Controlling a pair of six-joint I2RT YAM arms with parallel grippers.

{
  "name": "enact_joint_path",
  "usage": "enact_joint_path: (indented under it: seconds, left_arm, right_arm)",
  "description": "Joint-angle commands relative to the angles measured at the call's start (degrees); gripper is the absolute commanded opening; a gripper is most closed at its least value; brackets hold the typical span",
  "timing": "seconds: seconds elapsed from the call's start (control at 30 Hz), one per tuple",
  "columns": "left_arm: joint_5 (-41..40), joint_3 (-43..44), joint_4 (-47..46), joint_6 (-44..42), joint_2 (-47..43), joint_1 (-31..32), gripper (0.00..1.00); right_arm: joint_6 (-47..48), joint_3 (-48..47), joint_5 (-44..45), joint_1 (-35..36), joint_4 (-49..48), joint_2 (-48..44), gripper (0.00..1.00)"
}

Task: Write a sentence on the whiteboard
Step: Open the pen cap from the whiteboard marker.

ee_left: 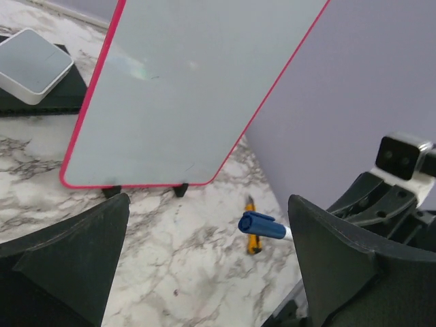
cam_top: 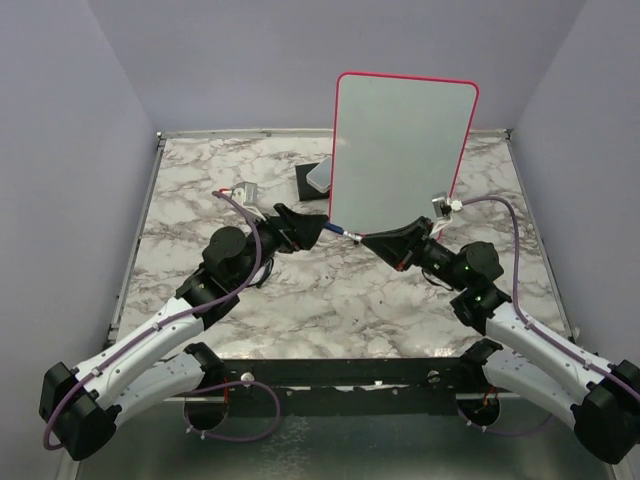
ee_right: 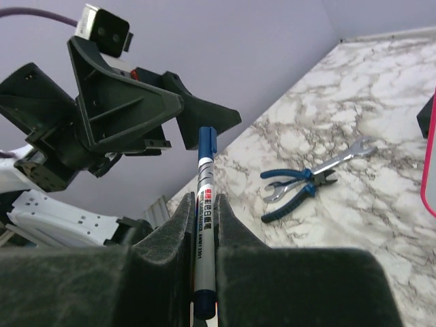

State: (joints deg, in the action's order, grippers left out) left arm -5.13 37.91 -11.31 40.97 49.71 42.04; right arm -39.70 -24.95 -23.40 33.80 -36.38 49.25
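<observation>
I will grab the marker's blue cap [cam_top: 334, 228] with my left gripper next and leave the marker's body in my right gripper. This is to uncap the marker for writing.
The whiteboard [cam_top: 400, 150] stands upright at the back of the marble table, its red-framed face [ee_left: 191, 88] blank; no sentence is in view. My right gripper [cam_top: 378, 242] is shut on a blue-and-white marker [ee_right: 206, 163], which sticks out to the left with its cap on. The capped end [ee_left: 262, 225] hangs between the wide-apart fingers of my left gripper [cam_top: 318, 228], close to its right finger [ee_left: 340, 259] and touching neither. My left gripper [ee_left: 211, 252] is open with nothing held. The two grippers face each other just in front of the board's lower left corner.
A white-topped eraser block [cam_top: 320, 175] lies on a black pad [cam_top: 303, 184] left of the board. A small yellow tool [ee_left: 252, 238] lies on the table [cam_top: 300, 300] below the marker. Blue-handled pliers [ee_right: 296, 191] and a wrench [ee_right: 337, 162] lie further off.
</observation>
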Motion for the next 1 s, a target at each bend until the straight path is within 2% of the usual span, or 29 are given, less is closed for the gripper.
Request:
enact_joint_path:
  seconds: [0.0,0.2,0.53,0.83,0.97]
  left_arm:
    - [-0.4,-0.9,-9.2,13.2,-1.0,-0.6,0.99]
    - [3.9,-2.4,-15.4,19.4,1.9,-0.7,0.96]
    - [9.1,-0.7,-15.7,21.4,6.3,-0.7,0.85]
    - [10.3,-1.5,-16.6,23.7,6.7,-0.7,0.49]
    - [9.6,-2.4,-17.6,24.7,6.5,-0.7,0.45]
  right_arm:
    - [-1.7,-0.2,2.2,0.3,-7.6,0.6,0.0]
    - [-1.5,-1.1,0.9,0.3,-7.8,1.9,0.0]
    - [-1.3,-1.8,0.0,0.3,-8.4,2.6,0.0]
    - [-1.8,-1.1,0.6,0.3,-10.0,3.0,0.0]
    - [-1.6,-1.2,-0.3,0.3,-9.7,3.1,0.0]
